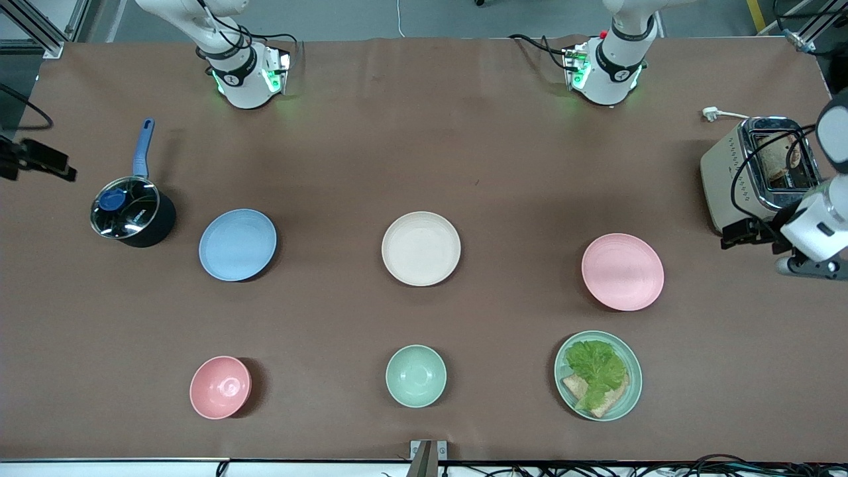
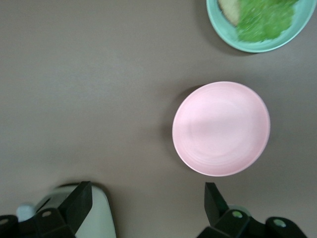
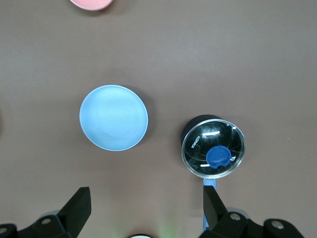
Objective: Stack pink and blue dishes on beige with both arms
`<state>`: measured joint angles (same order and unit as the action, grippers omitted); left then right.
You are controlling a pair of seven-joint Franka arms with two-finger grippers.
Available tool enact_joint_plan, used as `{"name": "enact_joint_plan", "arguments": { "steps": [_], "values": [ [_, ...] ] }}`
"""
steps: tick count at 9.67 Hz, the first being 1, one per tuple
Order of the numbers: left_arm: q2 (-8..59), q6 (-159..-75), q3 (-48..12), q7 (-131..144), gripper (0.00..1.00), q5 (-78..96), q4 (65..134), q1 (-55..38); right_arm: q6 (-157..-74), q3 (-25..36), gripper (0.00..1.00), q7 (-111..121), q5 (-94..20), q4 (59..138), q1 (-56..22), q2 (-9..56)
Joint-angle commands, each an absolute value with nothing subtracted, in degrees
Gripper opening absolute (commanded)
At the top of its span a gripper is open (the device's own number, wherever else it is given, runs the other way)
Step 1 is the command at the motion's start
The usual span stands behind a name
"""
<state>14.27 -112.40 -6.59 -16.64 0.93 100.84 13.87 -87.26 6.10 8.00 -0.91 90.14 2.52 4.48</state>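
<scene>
My left gripper will stack the pink plate on the beige one, so it will take hold of the pink plate by its rim (image 1: 661,271) (image 2: 221,175).
Three equal plates lie in a row across the table's middle. The light blue plate (image 1: 237,244) (image 3: 113,117) is toward the right arm's end, the cream-beige plate (image 1: 421,248) in the centre, and the pale pink plate (image 1: 622,271) (image 2: 221,128) toward the left arm's end. All three are bare and apart. My left gripper (image 2: 147,191) (image 1: 755,235) hangs open and empty high up by the toaster, short of the pink plate. My right gripper (image 3: 146,198) is open and empty, high over the table between its own base and the blue plate.
A lidded saucepan (image 1: 131,212) (image 3: 213,147) with a blue handle stands beside the blue plate. A toaster (image 1: 758,172) stands at the left arm's end. Nearer the front camera are a pink bowl (image 1: 220,387), a mint-green bowl (image 1: 415,375) and a mint-green plate of lettuce and bread (image 1: 598,375) (image 2: 257,22).
</scene>
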Motion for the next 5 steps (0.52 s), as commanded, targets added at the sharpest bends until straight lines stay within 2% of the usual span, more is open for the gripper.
{"name": "enact_joint_plan", "arguments": {
  "steps": [1,3,5],
  "values": [
    [22.73,-116.18,-7.12,-26.67,1.0,10.06,101.51,17.65,-99.07,7.81,1.0,15.17,-5.87,101.36,4.39,6.68],
    [27.05,-118.81,-7.12,-29.52,1.0,13.01,101.69,18.19,-115.15,8.53,1.0,21.33,-11.23,113.68,4.22,8.68],
    [31.18,-122.15,-7.38,-31.98,0.92,15.02,101.78,18.11,-124.58,8.35,1.0,25.8,-11.6,117.58,3.61,14.73]
  ]
}}
